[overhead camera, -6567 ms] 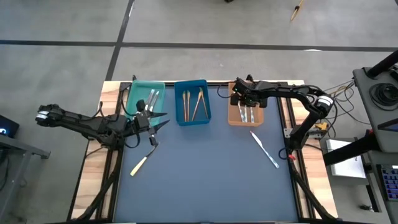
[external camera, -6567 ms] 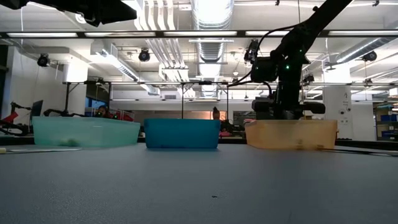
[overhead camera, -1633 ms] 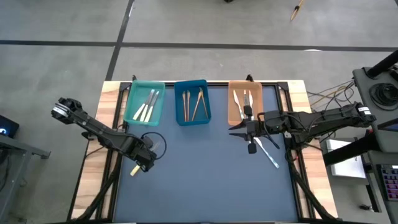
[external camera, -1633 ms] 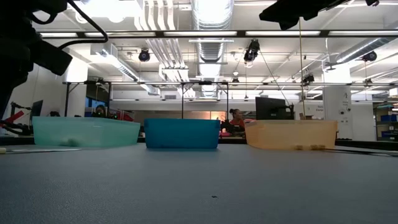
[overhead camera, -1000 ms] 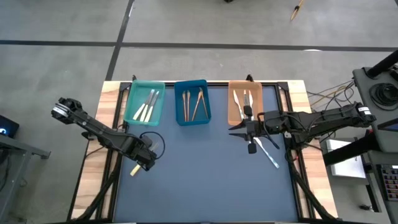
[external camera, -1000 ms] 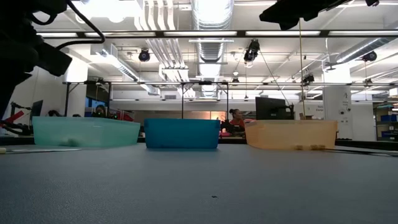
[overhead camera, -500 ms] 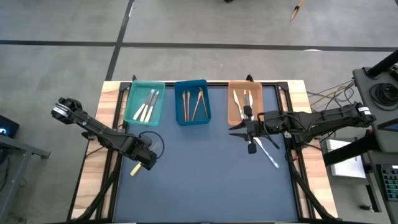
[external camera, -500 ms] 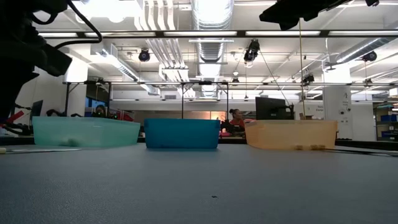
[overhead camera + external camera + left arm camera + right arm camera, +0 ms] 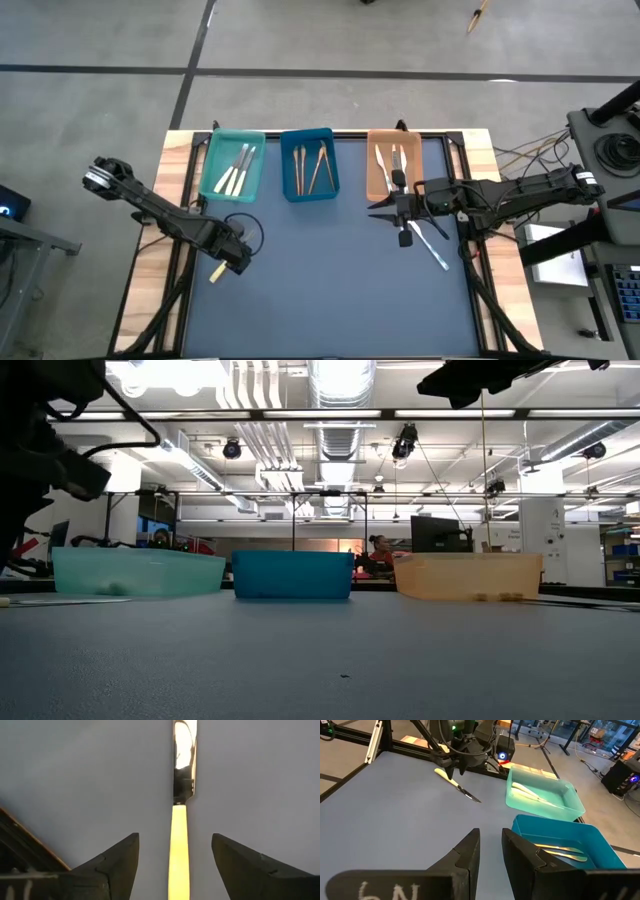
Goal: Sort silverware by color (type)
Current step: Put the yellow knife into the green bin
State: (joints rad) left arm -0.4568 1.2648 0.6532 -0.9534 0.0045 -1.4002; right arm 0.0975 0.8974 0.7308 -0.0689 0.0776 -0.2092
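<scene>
The cream-yellow knife needs to be sorted into the teal tray (image 9: 228,155), so I will grab the knife by its yellow handle (image 9: 217,272) with my left gripper next.
A cream-handled knife (image 9: 217,272) lies flat on the blue-grey table near its left edge. My left gripper (image 9: 175,870) stands open over it, pointing down. Its fingers stand on either side of the cream handle (image 9: 179,850), apart from it, and the blade (image 9: 184,760) runs on ahead. My right gripper (image 9: 383,210) hangs over the table in front of the orange tray (image 9: 378,180). A narrow gap shows between its fingers (image 9: 490,855), with nothing in it. A silver knife (image 9: 430,245) lies flat on the table under the right arm.
Three trays stand in a row at the far edge. The teal tray (image 9: 212,165) holds cream-handled pieces, the blue tray (image 9: 287,165) gold-coloured ones and the orange tray silver ones. Bare table spreads across the middle and near side. The table's wooden rim (image 9: 150,260) runs beside my left gripper.
My left gripper has sunk a little toward the cream-handled knife, which has stayed where it lay. My right arm has stayed still.
</scene>
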